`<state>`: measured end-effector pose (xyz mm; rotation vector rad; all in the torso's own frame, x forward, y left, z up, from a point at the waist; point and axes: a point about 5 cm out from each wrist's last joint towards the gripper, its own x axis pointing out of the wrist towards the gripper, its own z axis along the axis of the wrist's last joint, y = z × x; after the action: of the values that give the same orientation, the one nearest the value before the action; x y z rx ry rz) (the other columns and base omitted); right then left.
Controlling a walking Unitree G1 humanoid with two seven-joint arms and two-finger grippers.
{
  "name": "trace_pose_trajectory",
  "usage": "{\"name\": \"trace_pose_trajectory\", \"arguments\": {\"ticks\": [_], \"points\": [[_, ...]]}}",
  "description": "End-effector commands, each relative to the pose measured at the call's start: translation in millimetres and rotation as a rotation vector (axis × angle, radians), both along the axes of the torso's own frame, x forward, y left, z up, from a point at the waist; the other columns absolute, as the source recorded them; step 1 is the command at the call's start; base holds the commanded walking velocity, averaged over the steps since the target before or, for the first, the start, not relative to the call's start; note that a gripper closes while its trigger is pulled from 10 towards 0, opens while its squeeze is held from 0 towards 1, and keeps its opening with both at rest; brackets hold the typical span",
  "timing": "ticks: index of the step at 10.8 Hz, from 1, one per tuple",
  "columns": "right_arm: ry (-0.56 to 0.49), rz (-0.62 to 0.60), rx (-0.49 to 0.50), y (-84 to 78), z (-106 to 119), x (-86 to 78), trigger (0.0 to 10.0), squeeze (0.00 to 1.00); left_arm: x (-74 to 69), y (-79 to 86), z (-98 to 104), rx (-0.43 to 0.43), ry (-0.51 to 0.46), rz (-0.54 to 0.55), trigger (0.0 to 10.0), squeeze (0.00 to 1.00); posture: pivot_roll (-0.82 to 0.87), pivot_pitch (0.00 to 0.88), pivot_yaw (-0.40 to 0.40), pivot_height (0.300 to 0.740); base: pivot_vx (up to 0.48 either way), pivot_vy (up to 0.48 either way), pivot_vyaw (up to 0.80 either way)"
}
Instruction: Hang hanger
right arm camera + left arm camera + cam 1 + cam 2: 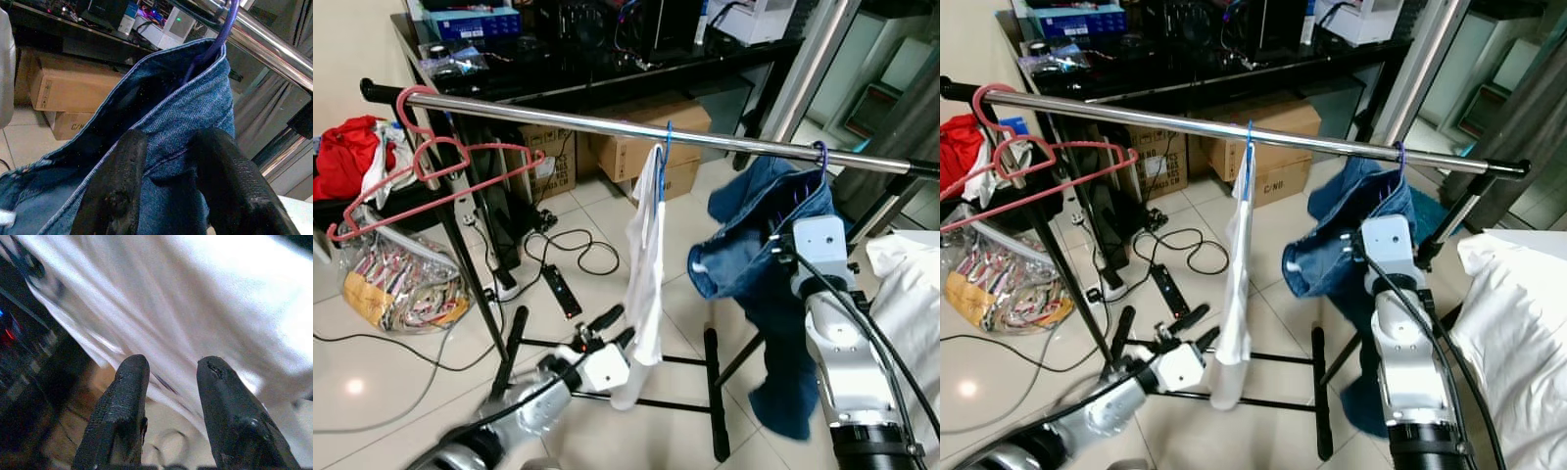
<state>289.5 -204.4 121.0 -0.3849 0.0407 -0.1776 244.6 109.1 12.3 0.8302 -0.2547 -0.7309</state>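
The right gripper pinches the jeans by that bunched fold (168, 161) next, because the rest of the jeans hangs slack.
A chrome rail (558, 119) runs across the rack. Blue jeans (754, 255) hang from a purple hanger whose hook (222, 29) sits over the rail near its right end. My right gripper (171, 142) is raised against the jeans just below the hook, open, with a denim fold between its fingers (117, 186). A white garment (646, 264) hangs mid-rail on a blue hanger (666, 147). My left gripper (615, 328) is low beside the garment's lower edge, open and holding nothing. A bare pink hanger (440, 166) hangs at the left end.
The rack's black base bars (710, 392) lie on the tiled floor. Behind the rack are cardboard boxes (636, 152) under a black desk (607, 73). A power strip and cables (563, 289) are on the floor. A plastic bag (401, 284) stands left and white bedding (911, 294) right.
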Motion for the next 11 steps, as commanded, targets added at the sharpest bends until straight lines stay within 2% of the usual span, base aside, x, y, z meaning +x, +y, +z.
{"name": "trace_pose_trajectory", "arguments": {"ticks": [1,3,6,7,8,9,11], "points": [[-0.023,-0.015,-0.017,-3.9,8.8,3.4,10.0,0.0,2.9,-5.1,8.8,-0.011,-0.072,-0.038,10.0,0.0,0.15,0.0,-0.072,0.74,0.0,0.0,0.0],[-0.025,-0.008,-0.024,-3.8,9.1,6.2,10.0,0.0,10.5,-1.2,33.3,-0.039,-0.265,-0.076,10.0,0.0,0.16,0.0,-0.074,0.74,0.0,0.0,0.0],[-0.023,0.006,-0.026,-1.2,8.7,12.0,10.0,0.0,10.3,-3.9,36.0,-0.045,-0.3,-0.093,10.0,0.0,0.17,0.0,-0.078,0.74,0.0,0.0,0.0],[-0.014,0.009,-0.038,-2.5,6.7,12.8,10.0,0.0,9.8,-7.4,41.2,-0.081,-0.327,-0.098,10.0,0.0,0.17,0.0,-0.08,0.74,0.0,0.0,0.0],[0.0,0.01,-0.044,-3.5,3.6,12.7,10.0,0.0,12.0,-7.8,47.8,-0.119,-0.349,-0.086,10.0,0.0,0.17,0.0,-0.081,0.74,0.0,0.0,0.0],[0.013,0.013,-0.05,-3.0,-0.3,12.7,10.0,0.0,20.2,-8.1,65.9,-0.169,-0.407,-0.084,10.0,0.0,0.18,0.0,-0.084,0.74,0.0,0.0,0.0],[0.022,0.021,-0.05,-1.6,-2.8,13.2,10.0,0.0,22.3,-13.8,82.0,-0.205,-0.462,-0.129,10.0,0.0,0.18,0.0,-0.086,0.74,0.0,0.0,0.0]]}}
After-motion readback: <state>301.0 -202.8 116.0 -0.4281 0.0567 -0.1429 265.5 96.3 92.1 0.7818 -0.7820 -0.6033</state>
